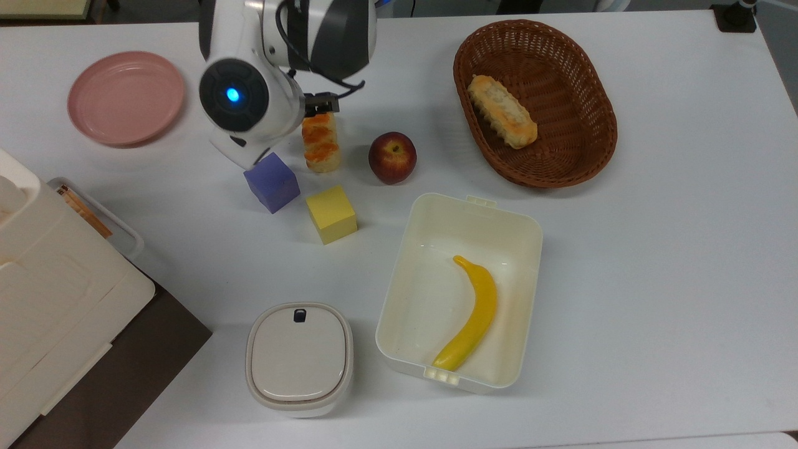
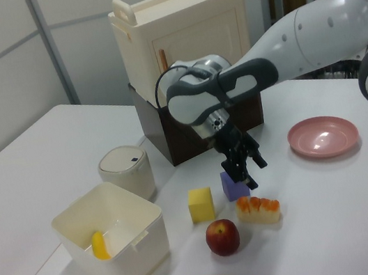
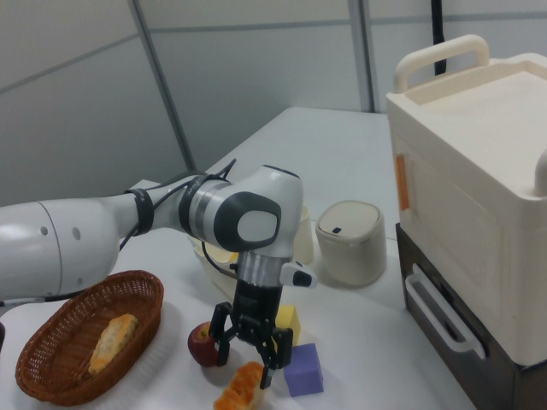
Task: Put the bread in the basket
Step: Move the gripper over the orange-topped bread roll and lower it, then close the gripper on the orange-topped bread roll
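Observation:
My gripper grips the bread by its orange-glazed middle (image 2: 257, 208) next, to put it in the wicker basket.
The bread (image 1: 322, 148) is a short bun with an orange glazed top, lying on the white table between a purple cube and an apple; it also shows in the left view (image 2: 258, 210) and the right view (image 3: 241, 389). My gripper (image 3: 246, 364) hangs open just above the bread's far end, fingers spread to either side and not touching it. In the left view the gripper (image 2: 240, 179) sits a little above and behind the bun. The brown wicker basket (image 1: 586, 81) stands at the top view's upper right, with a longer ridged loaf (image 1: 502, 120) inside it.
A red apple (image 1: 392, 157), a purple cube (image 1: 272, 182) and a yellow cube (image 1: 331, 214) crowd around the bread. A cream box (image 1: 474, 203) holds a banana (image 1: 469, 318). A pink plate (image 1: 126, 96), a lidded container (image 1: 299, 358) and a cream case (image 1: 50, 293) lie to the top view's left.

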Motion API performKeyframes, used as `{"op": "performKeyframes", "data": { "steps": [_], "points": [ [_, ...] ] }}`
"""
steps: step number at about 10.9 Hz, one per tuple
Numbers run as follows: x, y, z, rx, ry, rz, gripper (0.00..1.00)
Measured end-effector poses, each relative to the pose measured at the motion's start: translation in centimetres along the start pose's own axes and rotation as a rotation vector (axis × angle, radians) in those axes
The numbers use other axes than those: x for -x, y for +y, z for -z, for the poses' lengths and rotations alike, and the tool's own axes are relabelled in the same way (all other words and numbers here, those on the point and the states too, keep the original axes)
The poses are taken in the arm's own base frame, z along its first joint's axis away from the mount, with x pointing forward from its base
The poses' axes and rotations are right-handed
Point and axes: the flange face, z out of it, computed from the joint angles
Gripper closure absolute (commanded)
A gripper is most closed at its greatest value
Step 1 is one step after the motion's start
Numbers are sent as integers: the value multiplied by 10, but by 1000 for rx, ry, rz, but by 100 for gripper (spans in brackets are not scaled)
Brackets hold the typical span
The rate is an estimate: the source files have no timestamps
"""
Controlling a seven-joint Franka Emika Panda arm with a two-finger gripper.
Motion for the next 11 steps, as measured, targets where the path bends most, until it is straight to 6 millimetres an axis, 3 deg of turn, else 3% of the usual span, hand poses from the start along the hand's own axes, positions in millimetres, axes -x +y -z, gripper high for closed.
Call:
{"op": "performKeyframes", "data": {
  "steps": [6, 11],
  "points": [
    [-29, -23, -26, 28, -18, -51, 5],
    [-35, -25, -28, 36, 12, -96, 10]
  ]
}}
